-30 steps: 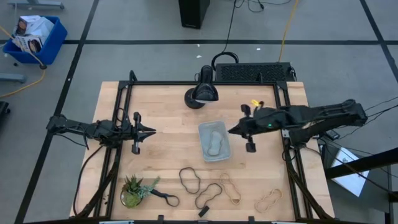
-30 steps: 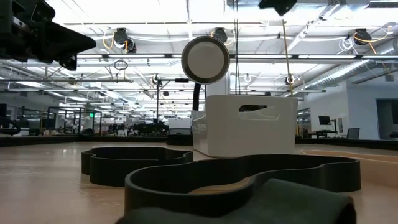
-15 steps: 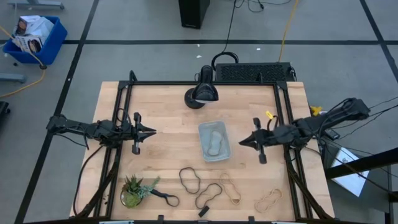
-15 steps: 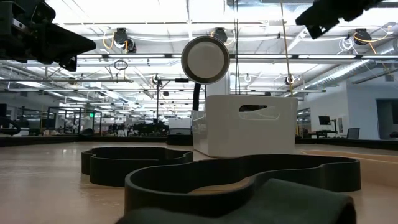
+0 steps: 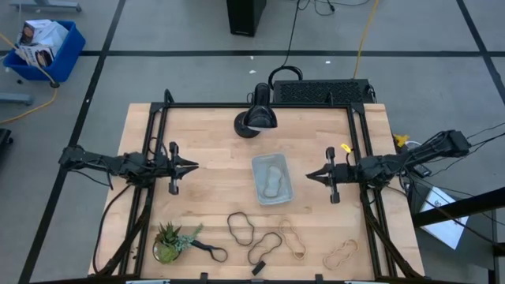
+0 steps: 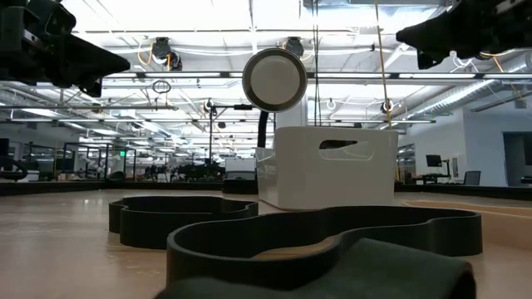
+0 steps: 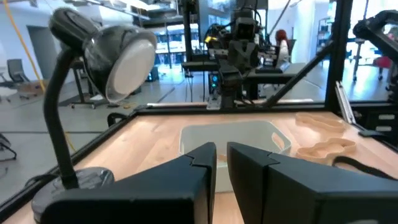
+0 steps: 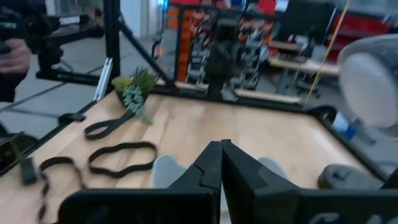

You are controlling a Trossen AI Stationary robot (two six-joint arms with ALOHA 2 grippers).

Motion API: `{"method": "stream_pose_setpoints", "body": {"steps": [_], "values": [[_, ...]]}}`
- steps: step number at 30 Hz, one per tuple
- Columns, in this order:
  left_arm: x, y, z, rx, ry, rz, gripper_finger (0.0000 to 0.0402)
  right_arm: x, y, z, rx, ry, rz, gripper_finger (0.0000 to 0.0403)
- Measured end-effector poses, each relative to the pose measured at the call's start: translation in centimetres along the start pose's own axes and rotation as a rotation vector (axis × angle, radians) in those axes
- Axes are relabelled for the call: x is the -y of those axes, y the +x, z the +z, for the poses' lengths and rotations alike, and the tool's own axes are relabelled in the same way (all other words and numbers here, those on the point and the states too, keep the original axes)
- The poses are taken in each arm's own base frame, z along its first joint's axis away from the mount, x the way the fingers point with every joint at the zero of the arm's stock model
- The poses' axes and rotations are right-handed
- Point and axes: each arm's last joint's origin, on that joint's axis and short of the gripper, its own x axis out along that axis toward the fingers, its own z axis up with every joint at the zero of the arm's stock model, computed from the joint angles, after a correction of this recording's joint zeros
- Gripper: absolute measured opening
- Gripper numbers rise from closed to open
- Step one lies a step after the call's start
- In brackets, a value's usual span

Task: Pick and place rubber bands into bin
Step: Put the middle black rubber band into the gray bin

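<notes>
The black rubber band needs to go into the gray bin (image 5: 271,179), so my left gripper will grab the band by its looped strand (image 5: 231,220) next.
The gray bin (image 5: 271,179) stands mid-table with a tan rubber band (image 5: 272,180) lying inside it. More rubber bands lie flat near the table's near edge: two black (image 5: 241,226) (image 5: 264,246) and two tan (image 5: 293,238) (image 5: 339,254). My left gripper (image 5: 193,166) hovers left of the bin, its fingers a narrow gap apart (image 7: 221,155) and empty. My right gripper (image 5: 309,175) hovers right of the bin, shut and empty (image 8: 221,149). Both point at the bin.
A black desk lamp (image 5: 256,118) stands behind the bin. A small potted plant (image 5: 168,242) with a black band (image 5: 209,251) beside it sits at the near left corner. Black frame rails (image 5: 158,158) run along both sides of the table.
My right gripper has drawn back from the bin's right edge toward the table's right edge and come lower, empty. The bands on the table and the bin have not moved.
</notes>
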Motion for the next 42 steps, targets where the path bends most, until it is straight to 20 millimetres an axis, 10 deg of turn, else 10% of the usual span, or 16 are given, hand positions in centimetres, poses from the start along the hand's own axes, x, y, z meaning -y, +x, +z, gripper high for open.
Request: {"method": "stream_pose_setpoints", "body": {"steps": [12,24,42], "values": [[0.5,2.3,2.0,-0.166,-0.068,0.013,0.0007,1.1,-0.1,-1.7,-0.015,-0.040,-0.077,0.0000],[5.1,11.5,1.8,-0.633,0.001,-0.150,0.0029,1.5,0.0,-2.0,-0.045,-0.045,-0.107,0.0000],[11.9,19.5,-1.7,-0.979,0.125,-0.364,0.0241,1.5,0.0,-2.0,-0.048,-0.019,-0.106,0.0000]]}}
